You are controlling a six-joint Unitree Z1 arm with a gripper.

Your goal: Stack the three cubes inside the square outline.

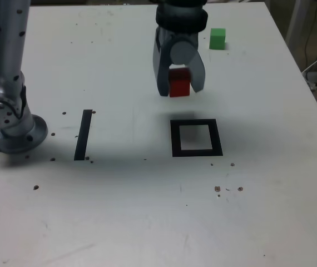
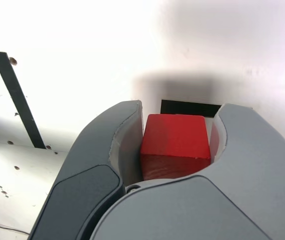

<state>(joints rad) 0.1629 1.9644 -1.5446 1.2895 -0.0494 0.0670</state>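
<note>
The red cube (image 1: pixel 179 81) hangs above the table, short of the square outline, so it's too early to let go. From here, my gripper should move about 5 cm across toward the square outline and lower about 7 cm, holding the cube until it is inside.
My gripper (image 1: pixel 179 89) is shut on the red cube (image 1: pixel 179 81) and holds it in the air, just behind the square outline (image 1: pixel 196 138) in the exterior view. The wrist view shows the red cube (image 2: pixel 175 142) clamped between both grey fingers (image 2: pixel 117 145), with one black edge of the square outline (image 2: pixel 190 107) showing past it. The green cube (image 1: pixel 217 39) sits on the table at the back, towards the exterior view's right. The yellow cube is out of view.
A straight black strip (image 1: pixel 83 134) lies on the white table at the exterior view's left, also seen as the strip (image 2: pixel 17 97) in the wrist view. The arm's base (image 1: pixel 11 119) stands at the far left. Small dark specks dot the tabletop.
</note>
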